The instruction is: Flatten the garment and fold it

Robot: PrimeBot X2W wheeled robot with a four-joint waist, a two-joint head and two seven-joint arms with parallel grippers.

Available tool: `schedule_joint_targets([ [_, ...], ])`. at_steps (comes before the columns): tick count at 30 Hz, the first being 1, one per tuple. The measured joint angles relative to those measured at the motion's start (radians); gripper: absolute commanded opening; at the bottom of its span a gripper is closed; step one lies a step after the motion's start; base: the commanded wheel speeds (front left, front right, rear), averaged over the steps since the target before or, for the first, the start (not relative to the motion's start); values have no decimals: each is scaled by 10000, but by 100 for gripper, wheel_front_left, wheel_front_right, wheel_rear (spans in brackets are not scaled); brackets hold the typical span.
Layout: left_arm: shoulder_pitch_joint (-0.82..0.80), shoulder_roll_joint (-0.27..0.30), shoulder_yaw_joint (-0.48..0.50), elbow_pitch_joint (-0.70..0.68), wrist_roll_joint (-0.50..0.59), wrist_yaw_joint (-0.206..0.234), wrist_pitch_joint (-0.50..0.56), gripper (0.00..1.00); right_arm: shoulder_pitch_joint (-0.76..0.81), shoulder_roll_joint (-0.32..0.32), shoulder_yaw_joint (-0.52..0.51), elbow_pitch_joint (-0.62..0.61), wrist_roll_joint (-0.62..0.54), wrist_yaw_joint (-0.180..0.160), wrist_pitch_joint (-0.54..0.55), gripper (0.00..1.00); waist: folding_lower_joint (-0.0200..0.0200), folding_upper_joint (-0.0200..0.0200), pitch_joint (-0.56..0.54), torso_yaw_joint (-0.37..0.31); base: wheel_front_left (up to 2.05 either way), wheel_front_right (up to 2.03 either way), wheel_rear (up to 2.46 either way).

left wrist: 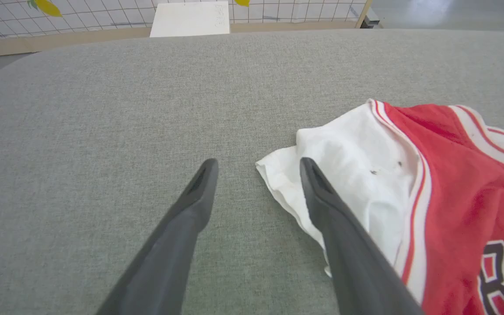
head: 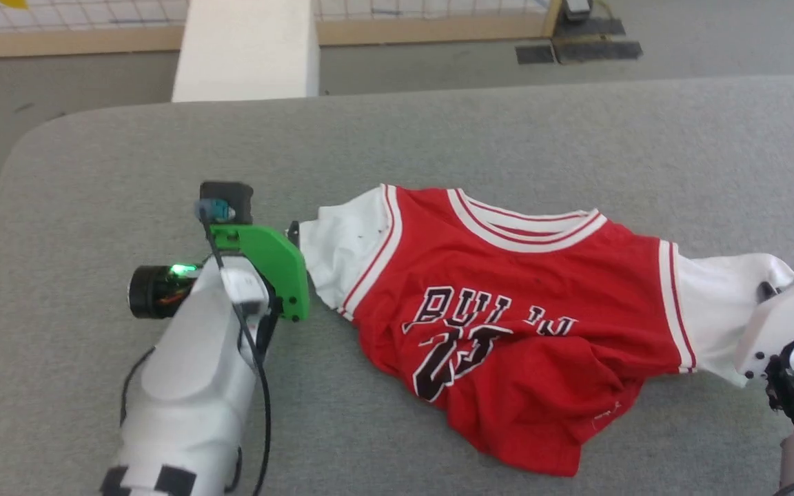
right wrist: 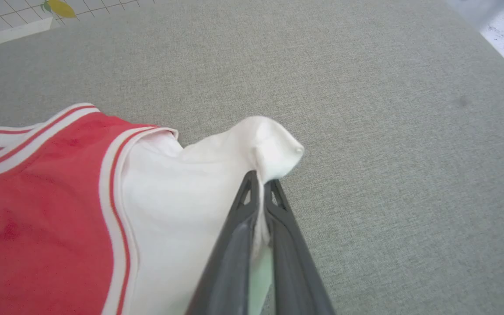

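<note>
My left gripper is to grip the white sleeve corner next, where the loose cuff edge sticks out, and it needs to do this to flatten the slack garment.
The garment, a red jersey with white sleeves and black lettering, lies rumpled on the grey table, collar toward the far side. Its lower hem is bunched near the front. My left gripper is open at the edge of the white left sleeve; one finger rests over the sleeve's rim, the other over bare table. In the head view that gripper is mostly hidden behind its green mount. My right gripper is shut on the white right sleeve, pinching its outer edge. In the head view the right gripper meets that sleeve.
The grey padded table has a rounded far-left corner. A white post stands behind the table's far edge. Beyond it are a wooden-framed grid panel and dark mats on the floor.
</note>
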Motion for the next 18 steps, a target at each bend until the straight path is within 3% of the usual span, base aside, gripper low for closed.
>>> schedule_joint_targets([
  [12,-1917,353,-138,2180,-282,-247,2974,100,-247,6,1024,-36,458,0,221,0,0,0,964,-793,0,0,0],
  [15,-2341,403,-219,2489,-360,-518,3806,100,-323,8,1200,-58,514,0,297,0,0,0,1131,-939,0,0,0],
  [16,-2429,426,-245,2527,-366,-552,3962,92,-327,6,1248,-61,527,0,311,0,0,0,1173,-971,0,0,0],
  [18,-2608,502,-403,2594,-364,-775,4272,0,-330,4,1394,-73,533,0,399,0,0,0,1266,-1049,0,0,0],
])
